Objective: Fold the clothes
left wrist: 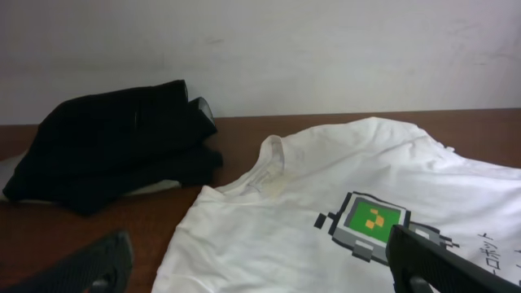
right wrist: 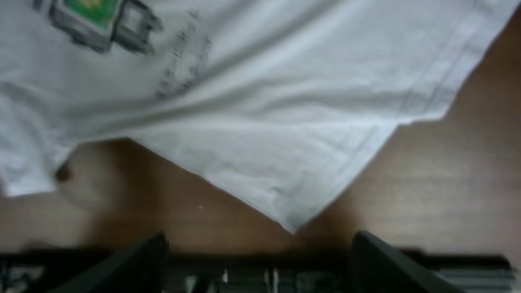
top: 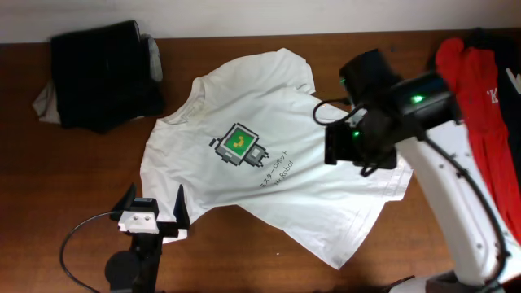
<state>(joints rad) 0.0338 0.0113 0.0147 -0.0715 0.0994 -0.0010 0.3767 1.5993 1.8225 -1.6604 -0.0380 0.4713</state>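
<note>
My right gripper picks up the white T-shirt (top: 277, 175) near its pointed near corner next, to lift and turn it for folding.
A large white T-shirt (top: 277, 175) lies spread face up on the wooden table, with a green-and-black print (top: 238, 145) on its chest. My left gripper (top: 153, 205) is open and empty at the shirt's near-left edge. In the left wrist view its fingers (left wrist: 260, 273) frame the shirt (left wrist: 326, 195) and the print (left wrist: 370, 221). My right gripper (top: 352, 145) hovers over the shirt's right side. In the right wrist view its jaws (right wrist: 260, 264) are open and empty above bare table, just off a pointed corner of the shirt (right wrist: 269, 106).
A pile of folded black clothes (top: 102, 73) sits at the table's back left, also in the left wrist view (left wrist: 114, 146). A red garment (top: 480, 89) lies at the right edge. A black cable (top: 77, 236) loops by the left arm's wrist.
</note>
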